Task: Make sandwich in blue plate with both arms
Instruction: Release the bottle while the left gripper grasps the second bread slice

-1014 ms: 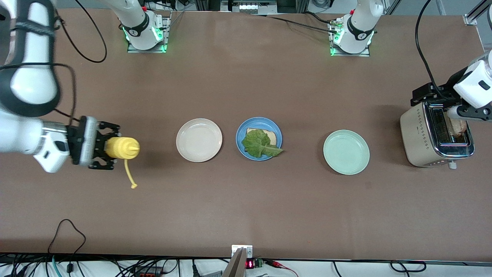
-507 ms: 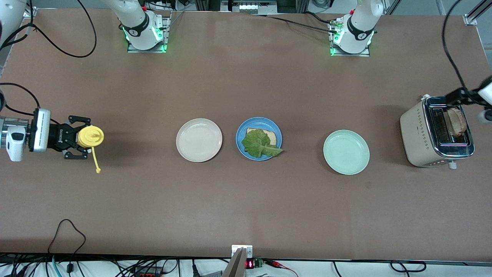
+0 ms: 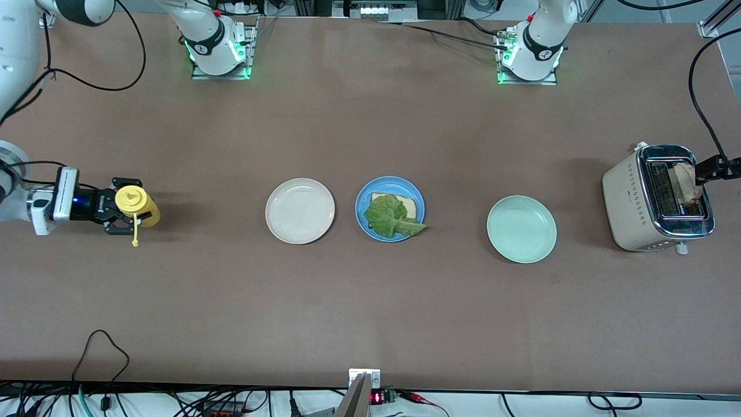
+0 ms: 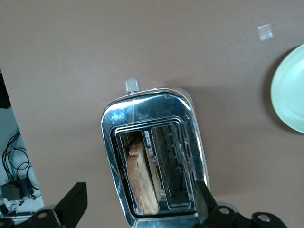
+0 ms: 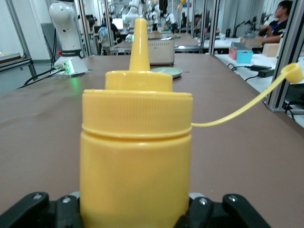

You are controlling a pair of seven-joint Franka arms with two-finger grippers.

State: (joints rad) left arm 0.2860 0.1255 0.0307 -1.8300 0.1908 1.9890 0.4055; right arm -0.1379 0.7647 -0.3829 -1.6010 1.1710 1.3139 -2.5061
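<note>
The bread slice's lower part is hemmed in by the toaster slot, so my left gripper next needs to pinch the slice by its exposed top edge [image 3: 686,183].
The blue plate [image 3: 405,186] lies mid-table with one bread slice [image 3: 410,204] and a green lettuce leaf [image 3: 391,216] on top of it. A second bread slice [image 3: 686,180] [image 4: 140,178] stands in a slot of the toaster [image 3: 634,200] [image 4: 152,102]. My left gripper [image 4: 138,205] hangs open above the toaster, its fingers [image 4: 72,203] wide on either side of the toaster's end and touching nothing. My right gripper [image 3: 128,212] [image 5: 135,211] is shut on an upright yellow squeeze bottle [image 3: 136,204] [image 5: 136,156] low over the table at the right arm's end, cap [image 5: 293,72] dangling open.
A beige plate [image 3: 300,211] lies beside the blue plate toward the right arm's end. A pale mint plate [image 3: 521,229] [image 4: 290,90] lies between the blue plate and the toaster. Cables trail along the table edge nearest the front camera [image 3: 104,347].
My right arm has carried the yellow bottle toward its end of the table, turned it upright and lowered it. My left gripper has drawn up and away from the toaster; the bread stays in the slot.
</note>
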